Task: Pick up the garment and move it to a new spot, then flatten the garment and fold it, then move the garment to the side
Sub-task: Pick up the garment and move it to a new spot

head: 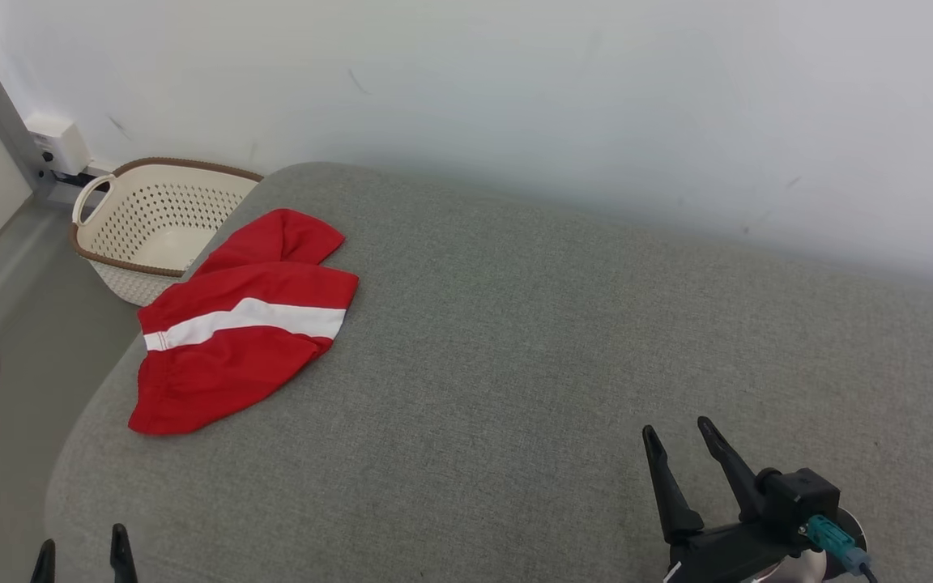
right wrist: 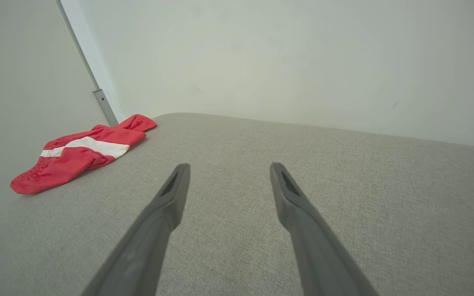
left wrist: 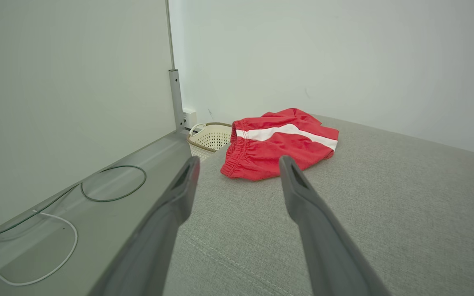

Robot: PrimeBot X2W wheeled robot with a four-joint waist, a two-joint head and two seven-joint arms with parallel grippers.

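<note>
My left gripper grabs the garment by the raised fold at its white band (head: pixel 251 311) next, since the red cloth (head: pixel 225 374) around the fold lies slack.
The garment (head: pixel 244 324) is a red bundle with a white band and a gathered elastic edge, lying folded at the far left of the grey cushion (head: pixel 531 340); no lettering shows. It also appears in the left wrist view (left wrist: pixel 278 144) and the right wrist view (right wrist: pixel 80 152). My left gripper (head: pixel 82 541) stands open at the cushion's near left corner, short of the garment (left wrist: pixel 239 160). My right gripper (head: pixel 677 429) is open over the near right of the cushion, far from the garment, with nothing between its fingers (right wrist: pixel 229 166).
A cream perforated basket (head: pixel 122 279) with a brown rim stands on the floor behind the cushion's left edge. Cables (left wrist: pixel 113 185) lie on the grey floor at the left. A white wall (head: pixel 596 97) runs along the back.
</note>
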